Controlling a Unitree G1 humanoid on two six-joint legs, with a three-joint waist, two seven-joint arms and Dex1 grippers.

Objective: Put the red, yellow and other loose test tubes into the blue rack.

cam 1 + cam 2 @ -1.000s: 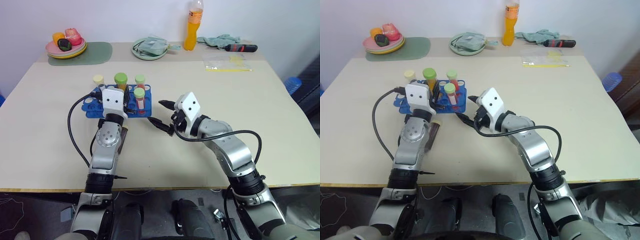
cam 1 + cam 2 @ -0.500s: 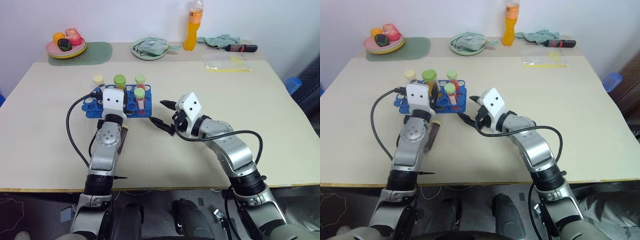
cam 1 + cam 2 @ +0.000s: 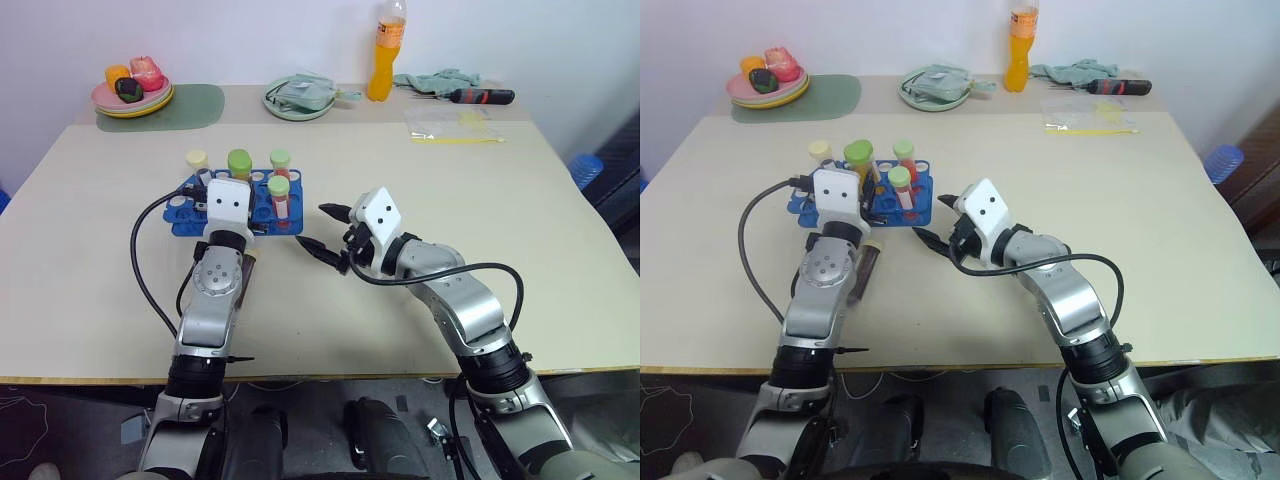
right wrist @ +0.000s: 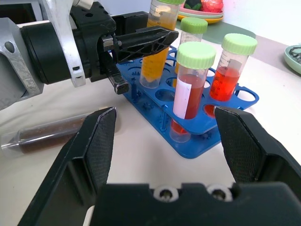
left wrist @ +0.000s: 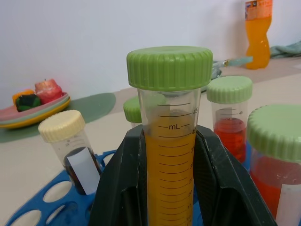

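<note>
My left gripper will let go of the yellow tube, because it reaches down into the blue rack [image 3: 183,212] among the capped tubes and would stay standing.
My left gripper [image 5: 169,134] is shut on a yellow-filled test tube [image 5: 169,155] with a green cap, held upright over the blue rack [image 3: 183,212]. The tube's lower end reaches down to the rack's holes. In the rack stand two green-capped tubes with red liquid [image 3: 279,190] [image 3: 281,160] and a cream-capped dark tube [image 3: 197,160]. A brown tube [image 4: 47,134] lies loose on the table beside the rack, under my left arm. Just right of the rack, my right gripper [image 3: 318,227] hovers open and holds nothing.
Along the table's far edge are a plate of fruit [image 3: 132,95] on a green mat [image 3: 195,105], a green plate with a cloth [image 3: 300,98], an orange bottle [image 3: 382,60], a screwdriver [image 3: 482,96] and a plastic bag [image 3: 455,127]. The table's right half is bare.
My left gripper has tilted a little, and the yellow tube's cap sits slightly lower among the other tubes. The right gripper has not moved.
</note>
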